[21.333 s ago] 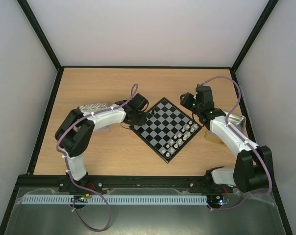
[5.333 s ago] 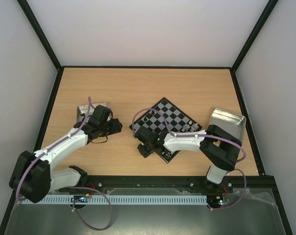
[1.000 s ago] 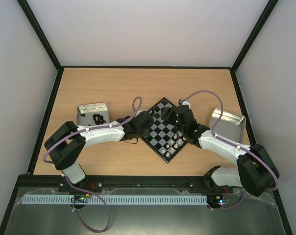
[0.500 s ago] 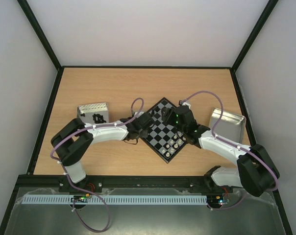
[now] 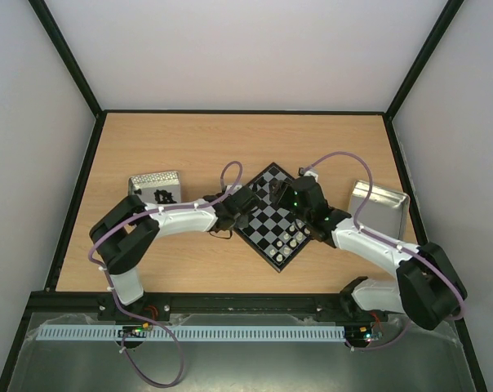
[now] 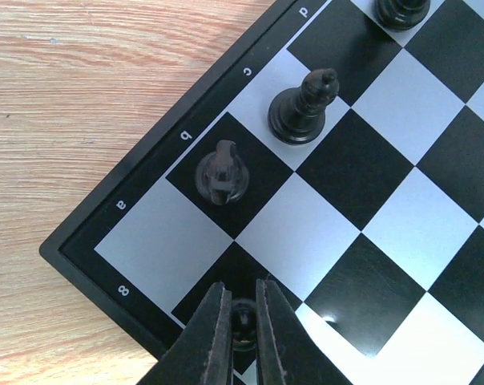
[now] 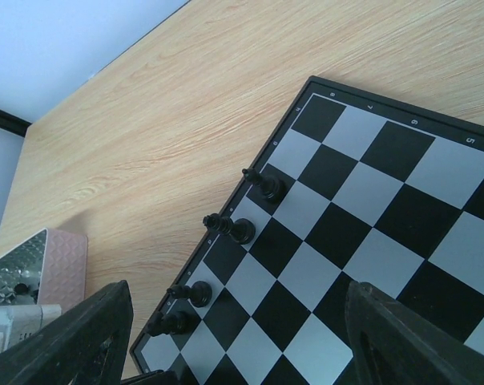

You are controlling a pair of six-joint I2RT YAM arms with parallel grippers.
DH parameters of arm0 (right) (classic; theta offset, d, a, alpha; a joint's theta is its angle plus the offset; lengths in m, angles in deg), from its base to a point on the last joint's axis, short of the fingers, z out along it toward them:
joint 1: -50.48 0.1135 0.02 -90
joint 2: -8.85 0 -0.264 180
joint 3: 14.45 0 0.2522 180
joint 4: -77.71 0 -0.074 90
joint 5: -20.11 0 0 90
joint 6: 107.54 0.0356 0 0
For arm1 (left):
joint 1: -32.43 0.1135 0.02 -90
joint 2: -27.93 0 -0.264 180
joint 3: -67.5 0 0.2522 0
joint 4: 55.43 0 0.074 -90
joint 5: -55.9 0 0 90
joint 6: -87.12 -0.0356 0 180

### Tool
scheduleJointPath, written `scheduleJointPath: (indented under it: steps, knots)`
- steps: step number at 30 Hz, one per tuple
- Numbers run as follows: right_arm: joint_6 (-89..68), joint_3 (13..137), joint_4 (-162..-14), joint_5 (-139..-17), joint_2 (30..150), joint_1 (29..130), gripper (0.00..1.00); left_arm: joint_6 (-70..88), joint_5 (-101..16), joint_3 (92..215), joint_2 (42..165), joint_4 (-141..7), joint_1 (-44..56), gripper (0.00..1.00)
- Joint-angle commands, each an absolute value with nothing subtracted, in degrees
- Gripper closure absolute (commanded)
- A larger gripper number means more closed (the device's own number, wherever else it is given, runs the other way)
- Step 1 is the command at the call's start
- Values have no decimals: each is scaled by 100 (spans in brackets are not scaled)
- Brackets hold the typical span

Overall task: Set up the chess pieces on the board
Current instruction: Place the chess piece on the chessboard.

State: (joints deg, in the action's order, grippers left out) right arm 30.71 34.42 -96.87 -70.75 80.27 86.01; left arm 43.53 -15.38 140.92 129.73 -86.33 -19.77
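The small black chess piece (image 6: 244,322) is upright, low above its dark square, and would land on that square, so it is now time for my left gripper to open.
The board (image 5: 273,222) lies turned like a diamond at the table's middle. My left gripper (image 6: 242,287) is shut on a small black chess piece (image 6: 244,322) over a dark square by the board's corner (image 6: 130,265). A black knight (image 6: 219,172) and a black bishop (image 6: 304,103) stand on the edge row just beyond it. My right gripper (image 7: 235,293) hangs open and empty above the board (image 7: 370,200), with black pieces (image 7: 234,228) lined along the rim below. White pieces (image 5: 295,237) stand at the board's near right side.
A metal tray (image 5: 142,183) with several black pieces (image 5: 161,196) sits left of the board. Another metal tray (image 5: 379,204) lies to the right. Both arms reach in over the board, their wrists close together. Pale walls ring the table.
My left gripper has slid a little to the right, over the board's left corner, still shut on the black piece. The right arm has held still.
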Motion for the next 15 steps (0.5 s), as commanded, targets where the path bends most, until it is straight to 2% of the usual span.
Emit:
scheduleJointPath:
  steps: [1, 5, 9, 15]
  knots:
    - [3080, 3394, -9536, -6920, 7841, 8572, 28, 4466, -1408, 14221, 13112, -8938, -1962, 94]
    - [3083, 3363, -9529, -6901, 7774, 8572, 28, 4467, -1399, 14236, 13121, -9014, -1956, 91]
    - [3097, 3325, -9530, -6922, 7705, 8571, 28, 4435, -1450, 14242, 13113, -9049, -1960, 80]
    - [3096, 3300, -9500, -6971, 7572, 8572, 28, 4387, -1641, 14304, 12998, -9046, -1958, 72]
